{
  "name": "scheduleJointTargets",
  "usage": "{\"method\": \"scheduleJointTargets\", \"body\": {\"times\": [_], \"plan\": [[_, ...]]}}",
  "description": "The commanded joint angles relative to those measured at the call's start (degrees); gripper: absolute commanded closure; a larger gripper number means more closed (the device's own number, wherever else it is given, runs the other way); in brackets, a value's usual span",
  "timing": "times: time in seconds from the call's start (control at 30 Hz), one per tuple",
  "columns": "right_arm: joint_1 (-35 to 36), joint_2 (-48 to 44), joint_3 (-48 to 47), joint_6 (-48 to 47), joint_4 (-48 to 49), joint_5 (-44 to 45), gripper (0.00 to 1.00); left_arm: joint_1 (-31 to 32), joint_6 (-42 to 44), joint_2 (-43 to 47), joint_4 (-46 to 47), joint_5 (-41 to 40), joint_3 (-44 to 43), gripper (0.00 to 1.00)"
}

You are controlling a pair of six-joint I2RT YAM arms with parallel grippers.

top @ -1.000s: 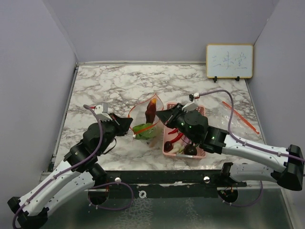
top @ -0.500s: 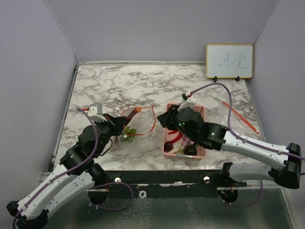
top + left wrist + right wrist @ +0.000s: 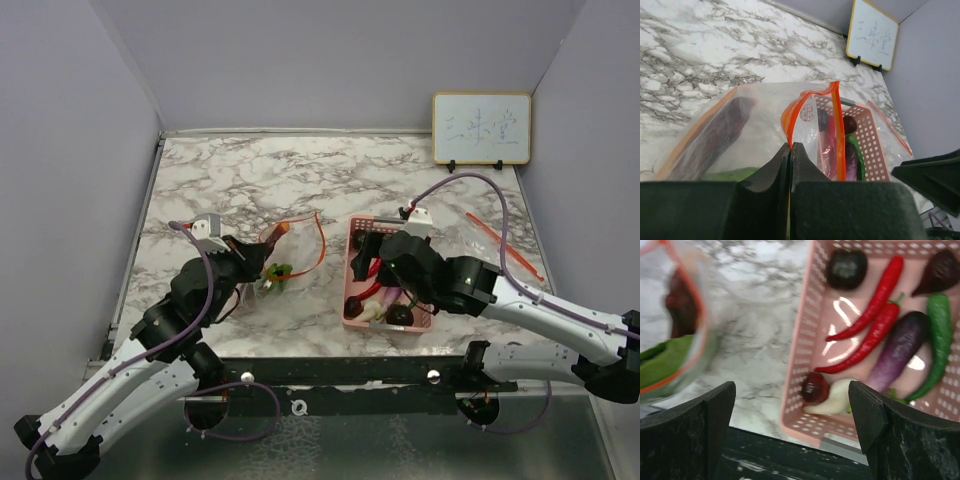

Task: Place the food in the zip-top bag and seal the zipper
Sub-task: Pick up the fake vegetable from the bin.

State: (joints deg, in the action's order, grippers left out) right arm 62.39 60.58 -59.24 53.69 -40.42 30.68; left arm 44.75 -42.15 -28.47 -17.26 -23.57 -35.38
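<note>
My right gripper reaches the purple eggplant (image 3: 900, 352) next and grabs it across its dark end (image 3: 913, 330), so the paler end stays free to enter the zip-top bag first.
The zip-top bag (image 3: 296, 247) with an orange zipper rim lies left of centre, its mouth gaping. My left gripper (image 3: 260, 262) is shut on the orange rim (image 3: 788, 122). Inside the bag are a green leafy vegetable (image 3: 662, 362) and a dark brown piece (image 3: 715, 135). My right gripper (image 3: 378, 262) hangs open and holds nothing over the pink basket (image 3: 349, 292). In the basket lie two red chili peppers (image 3: 875, 315), dark round pieces (image 3: 846, 268), a purple eggplant (image 3: 900, 352), a green chili (image 3: 938, 337) and a white mushroom-like piece (image 3: 836, 397).
A second flat bag with an orange strip (image 3: 503, 243) lies at the right. A small whiteboard (image 3: 481, 128) stands at the back right corner. Grey walls close in the marble table (image 3: 250, 180) on three sides.
My right gripper opened, let go of the bag's rim and moved right over the basket. My left gripper drew the bag leftward, and the bag sagged lower.
</note>
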Motion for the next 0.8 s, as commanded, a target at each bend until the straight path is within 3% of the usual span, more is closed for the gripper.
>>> {"method": "scheduleJointTargets", "body": {"times": [0.0,0.2,0.4,0.57,0.77], "plan": [[-1.77,5.78,-0.96,6.99,-15.64,5.11,0.05,-0.03,2.98,0.73,2.17,-1.03,-4.52,1.00],[-13.08,9.98,3.87,2.09,-9.04,-1.80,0.08,-0.02,3.54,0.91,3.14,0.77,-4.72,1.00],[-22.04,11.93,9.58,-1.57,-1.44,-6.55,0.19,-0.06,2.75,-0.66,5.21,2.77,-2.29,1.00],[-23.45,17.08,12.00,-3.76,5.10,-11.13,0.26,-0.06,2.02,-2.76,6.98,3.31,-0.31,1.00],[-24.49,21.77,11.94,-4.80,7.60,-10.55,0.30,-0.04,1.66,-4.90,8.89,4.66,0.65,1.00]]}}
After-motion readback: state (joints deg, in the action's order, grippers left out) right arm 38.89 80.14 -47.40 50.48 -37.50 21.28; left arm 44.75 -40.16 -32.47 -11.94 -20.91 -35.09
